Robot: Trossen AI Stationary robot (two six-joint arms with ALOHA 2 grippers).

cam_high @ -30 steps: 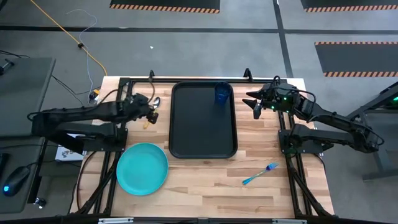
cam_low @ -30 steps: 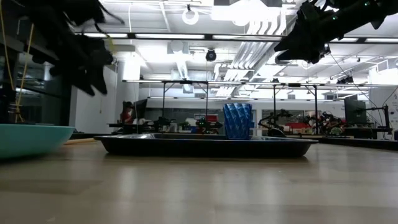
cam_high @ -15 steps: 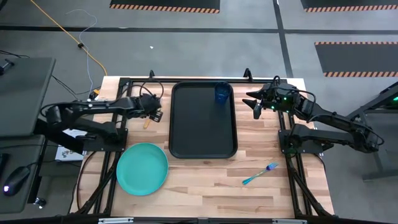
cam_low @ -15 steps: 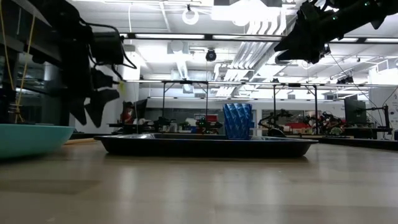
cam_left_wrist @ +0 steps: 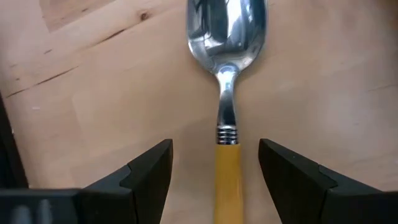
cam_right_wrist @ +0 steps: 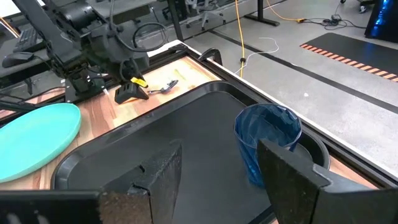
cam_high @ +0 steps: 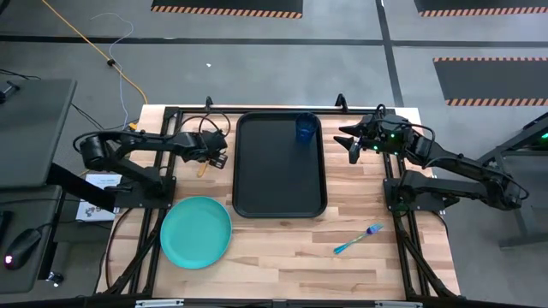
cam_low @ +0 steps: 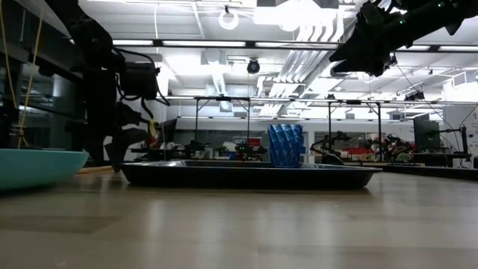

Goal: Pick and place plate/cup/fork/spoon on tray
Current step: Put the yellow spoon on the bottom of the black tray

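The orange handle (cam_left_wrist: 228, 177) has my left gripper's fingers on either side, level with the silver collar (cam_left_wrist: 227, 134). My left gripper needs to close and would hold it.
The orange-handled spoon (cam_left_wrist: 227, 112) lies flat on the wood table just left of the black tray (cam_high: 280, 192). My left gripper (cam_left_wrist: 214, 149) is open, points down over the spoon, and its fingers stand on either side of the orange handle (cam_left_wrist: 227, 180) without touching it; it also shows in the high view (cam_high: 211, 154). The dark blue cup (cam_high: 306, 128) stands upright in the tray's far right corner. My right gripper (cam_high: 351, 147) is open and empty, raised right of the tray. The teal plate (cam_high: 195, 232) and the fork (cam_high: 358, 239) lie on the table.
The plate lies near the table's left front, close to the tray's near left corner. The fork lies near the front right, beyond the tray's near right corner. The black frame rail (cam_high: 257, 110) runs along the table's far edge.
My left gripper has come down from high above the table to just over the spoon, tipping to point downward, and the arm has folded in. The spoon, cup, plate and fork have stayed where they were.
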